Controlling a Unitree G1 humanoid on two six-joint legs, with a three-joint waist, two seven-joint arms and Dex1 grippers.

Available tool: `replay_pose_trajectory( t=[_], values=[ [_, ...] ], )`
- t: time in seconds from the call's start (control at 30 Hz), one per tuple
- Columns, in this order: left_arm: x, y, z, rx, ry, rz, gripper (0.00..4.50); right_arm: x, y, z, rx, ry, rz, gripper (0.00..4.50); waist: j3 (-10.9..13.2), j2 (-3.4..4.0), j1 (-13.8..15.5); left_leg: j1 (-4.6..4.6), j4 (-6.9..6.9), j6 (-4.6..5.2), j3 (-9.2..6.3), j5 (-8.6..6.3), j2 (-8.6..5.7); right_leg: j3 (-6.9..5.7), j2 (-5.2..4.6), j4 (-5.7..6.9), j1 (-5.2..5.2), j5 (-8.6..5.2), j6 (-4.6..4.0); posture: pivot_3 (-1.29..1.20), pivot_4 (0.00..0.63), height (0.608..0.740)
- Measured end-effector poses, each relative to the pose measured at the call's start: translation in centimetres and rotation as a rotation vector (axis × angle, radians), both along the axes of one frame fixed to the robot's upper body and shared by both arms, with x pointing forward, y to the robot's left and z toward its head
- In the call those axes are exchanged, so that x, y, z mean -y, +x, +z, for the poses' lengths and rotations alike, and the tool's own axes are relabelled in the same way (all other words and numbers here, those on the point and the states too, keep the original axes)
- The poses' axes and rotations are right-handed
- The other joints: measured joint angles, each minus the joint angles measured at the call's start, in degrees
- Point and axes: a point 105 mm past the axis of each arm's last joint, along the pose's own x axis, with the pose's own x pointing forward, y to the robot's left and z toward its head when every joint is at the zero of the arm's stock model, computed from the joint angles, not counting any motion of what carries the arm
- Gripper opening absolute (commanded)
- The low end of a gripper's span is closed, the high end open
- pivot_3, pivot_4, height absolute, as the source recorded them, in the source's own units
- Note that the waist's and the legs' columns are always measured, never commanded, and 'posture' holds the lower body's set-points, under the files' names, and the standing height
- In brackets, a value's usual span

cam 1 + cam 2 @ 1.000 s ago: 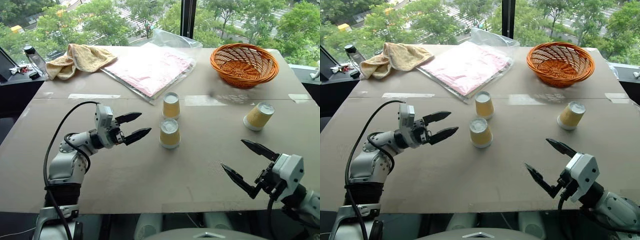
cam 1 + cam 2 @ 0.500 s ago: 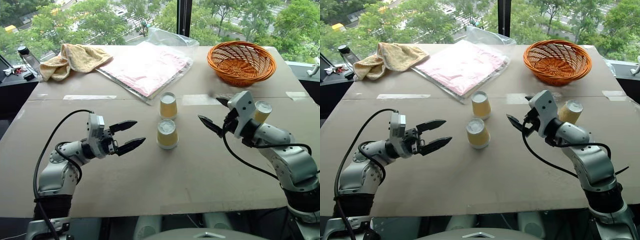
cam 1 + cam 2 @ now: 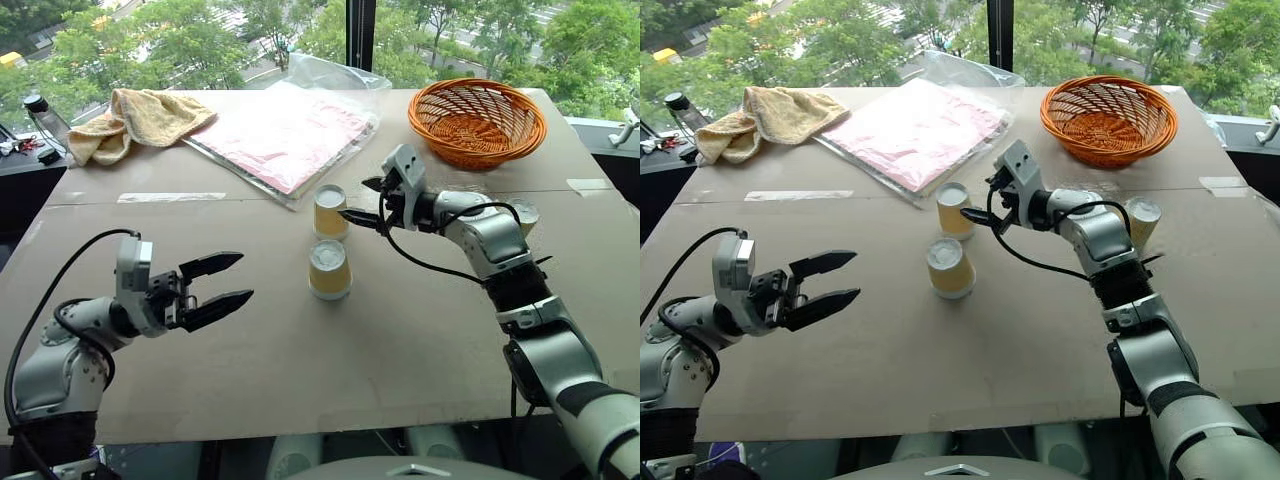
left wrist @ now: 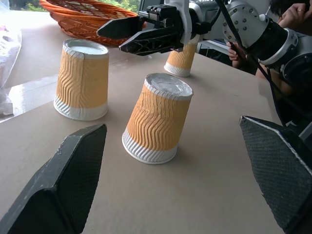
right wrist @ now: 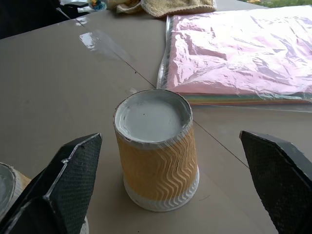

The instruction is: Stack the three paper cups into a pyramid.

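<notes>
The near side of the far cup is ahead of my right gripper's fingers, so I should move them toward the far cup first, then close on it.
Three paper cups stand upside down on the brown table (image 3: 300, 380). The far cup (image 3: 331, 210) and the near cup (image 3: 330, 268) are close together at the middle. The third cup (image 3: 522, 214) stands to the right, partly hidden behind my right arm. My right gripper (image 3: 358, 200) hovers open just right of the far cup (image 5: 156, 151), which sits ahead between its fingers with nothing held. My left gripper (image 3: 243, 278) is open and empty, left of the near cup (image 4: 158, 119) and apart from it.
An orange basket (image 3: 477, 123) stands at the back right. A pink plastic-wrapped packet (image 3: 290, 135) lies behind the cups, and a yellow towel (image 3: 140, 118) lies at the back left. A person's hand (image 4: 292, 14) shows beyond the table in the left wrist view.
My right arm has swung from the near right edge forward and left, up to the far cup. My left gripper has drawn back and left, away from the cups. Both stayed open.
</notes>
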Motion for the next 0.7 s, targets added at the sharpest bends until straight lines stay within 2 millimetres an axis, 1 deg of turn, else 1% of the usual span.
replay_pose_trajectory(
  t=[0.07, 0.23, 0.43, 0.53, 0.57, 0.63, 0.67, 0.7],
  values=[
    [-0.2, 0.0, 0.1, 0.004, 0.001, 0.013, 4.47, -1.2, 0.2, 0.1, 0.005, 0.009, 0.027, 4.50, 0.01, 0.01, 0.28, -0.02, 0.00, 0.00, 0.01, 0.00, 0.00, -0.01, -0.01, -0.03, 0.01, 0.00, 0.00, 0.00, 0.150, 0.740],
    [-0.5, -0.3, 0.1, 0.006, 0.006, 0.032, 4.47, -2.4, 1.1, -1.0, -0.018, -0.019, 0.018, 4.50, 0.03, 0.04, -0.04, -0.02, -0.01, -0.01, 0.03, 0.00, -0.02, 0.02, -0.01, -0.03, -0.01, 0.01, 0.00, 0.00, 0.150, 0.740],
    [-0.4, -0.5, 0.3, 0.013, 0.016, 0.042, 4.47, -2.3, 1.9, -1.7, -0.019, -0.057, -0.002, 4.50, 0.06, 0.09, -0.03, -0.02, -0.05, -0.01, 0.02, 0.00, -0.01, 0.01, -0.01, -0.03, -0.02, 0.00, 0.00, 0.00, 0.150, 0.740],
    [-0.4, -0.6, 0.2, 0.008, 0.017, 0.047, 4.50, -2.1, 2.0, -2.1, -0.033, -0.056, -0.005, 3.69, 0.07, 0.11, -0.08, -0.02, -0.05, -0.01, 0.03, 0.00, -0.01, 0.02, -0.01, -0.03, -0.02, 0.00, 0.00, 0.00, 0.150, 0.740],
    [-0.4, -0.6, 0.2, 0.009, 0.018, 0.047, 4.50, -2.0, 2.1, -2.2, -0.038, -0.054, -0.007, 3.33, 0.07, 0.11, -0.07, -0.01, -0.05, -0.01, 0.02, 0.00, -0.01, 0.02, -0.01, -0.03, -0.02, 0.00, 0.00, 0.00, 0.150, 0.740],
    [-0.2, -0.7, 0.3, 0.010, 0.019, 0.042, 4.50, -1.8, 2.2, -2.3, -0.041, -0.052, -0.008, 2.35, 0.08, 0.13, -0.06, -0.01, -0.05, -0.01, 0.02, 0.00, -0.01, 0.02, -0.01, -0.03, -0.02, 0.00, 0.00, 0.00, 0.150, 0.740],
    [-0.2, -0.7, 0.3, 0.011, 0.018, 0.041, 4.50, -1.8, 2.2, -2.3, -0.035, -0.054, -0.007, 2.15, 0.09, 0.15, -0.07, -0.01, -0.05, -0.01, 0.02, 0.00, -0.02, 0.02, -0.01, -0.03, -0.02, 0.00, 0.00, 0.00, 0.150, 0.740],
    [-0.2, -0.7, 0.4, 0.012, 0.018, 0.039, 4.50, -1.8, 2.2, -2.3, -0.030, -0.053, -0.004, 2.15, 0.10, 0.15, -0.08, -0.01, -0.05, -0.01, 0.02, 0.00, -0.01, 0.02, -0.01, -0.03, -0.02, 0.00, 0.00, 0.00, 0.150, 0.740]
  ],
)
